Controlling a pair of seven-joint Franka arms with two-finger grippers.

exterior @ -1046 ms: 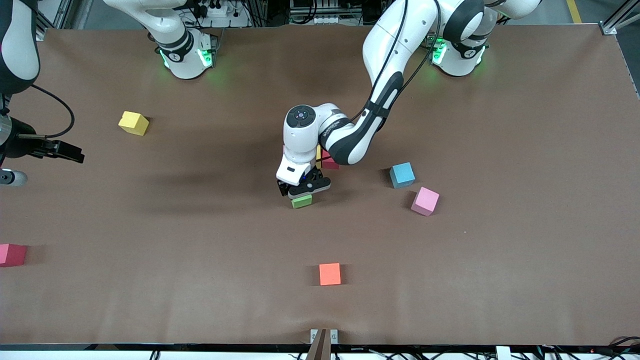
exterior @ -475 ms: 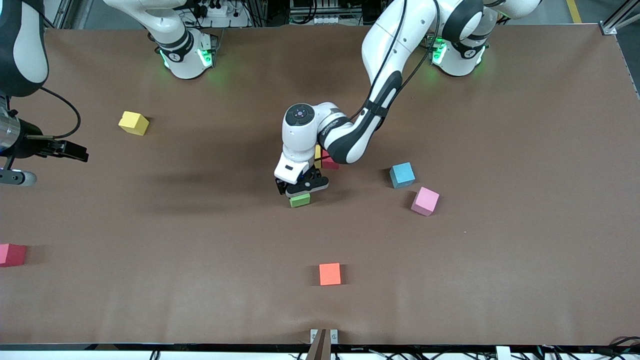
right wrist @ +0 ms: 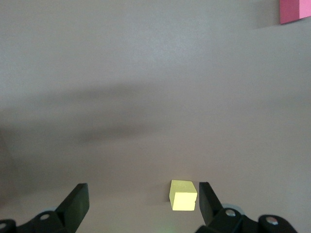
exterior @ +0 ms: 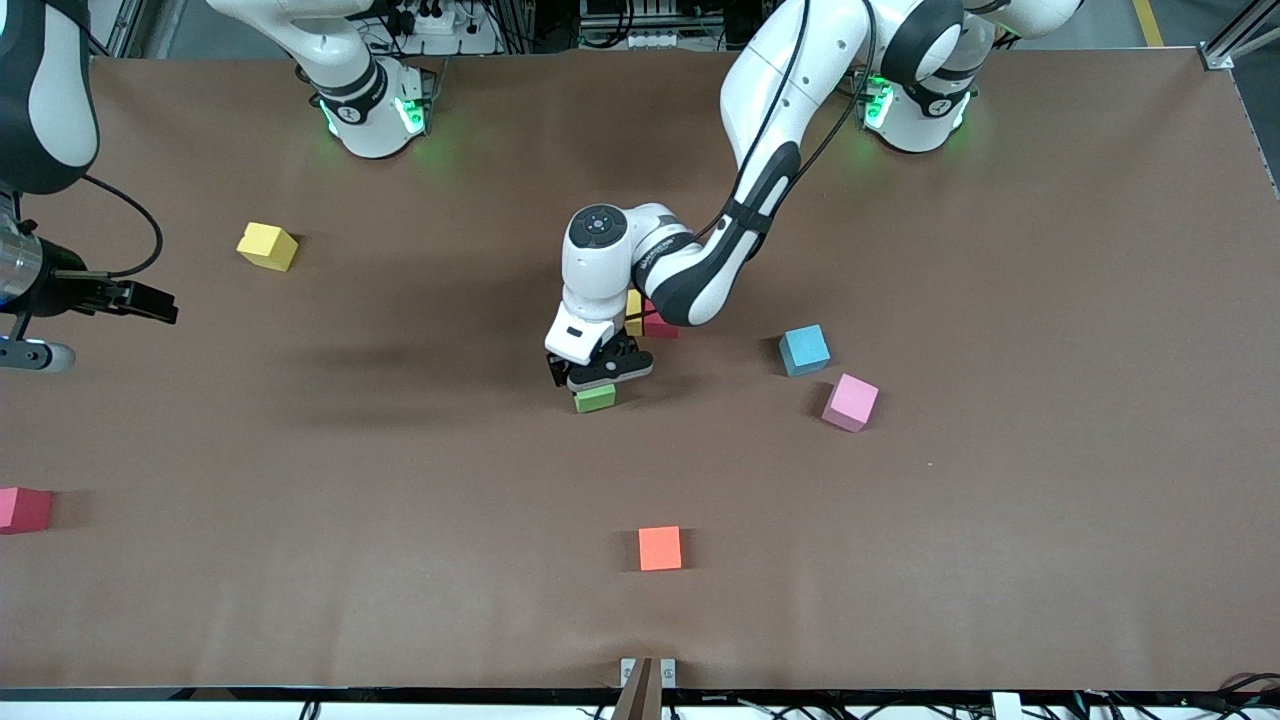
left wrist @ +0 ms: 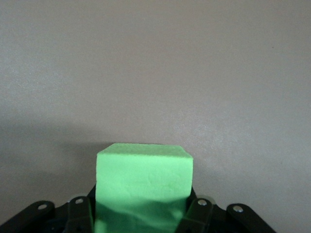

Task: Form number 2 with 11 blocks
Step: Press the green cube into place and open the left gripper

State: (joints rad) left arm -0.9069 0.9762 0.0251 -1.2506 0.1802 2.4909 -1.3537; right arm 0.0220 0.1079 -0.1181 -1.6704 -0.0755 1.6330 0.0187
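Note:
The green block's bottom edge meets its thin shadow on the tabletop between my left gripper's fingers. It is now time for my left gripper to open.
My left gripper (exterior: 598, 380) is shut on a green block (exterior: 595, 397) low over the middle of the table; the left wrist view shows the block (left wrist: 144, 174) filling the gap between the fingers (left wrist: 198, 213). Just beside it, a red block (exterior: 662, 326) and a sliver of yellow (exterior: 634, 310) peek out from under the left forearm; the number 2 is hidden there. My right gripper (exterior: 160, 308) hangs open over the table's right-arm end. Its wrist view shows a yellow block (right wrist: 183, 195) on the table below, close to one finger (right wrist: 208, 199).
Loose blocks lie about: yellow (exterior: 267, 246) toward the right arm's end, light blue (exterior: 804, 350) and pink (exterior: 851, 402) toward the left arm's end, orange (exterior: 660, 548) near the front camera, and a red-pink one (exterior: 24, 509) at the table's right-arm edge, also in the right wrist view (right wrist: 295, 10).
The left gripper has carried the green block slightly toward the right arm's end. The right gripper shifted a little early on, then held still.

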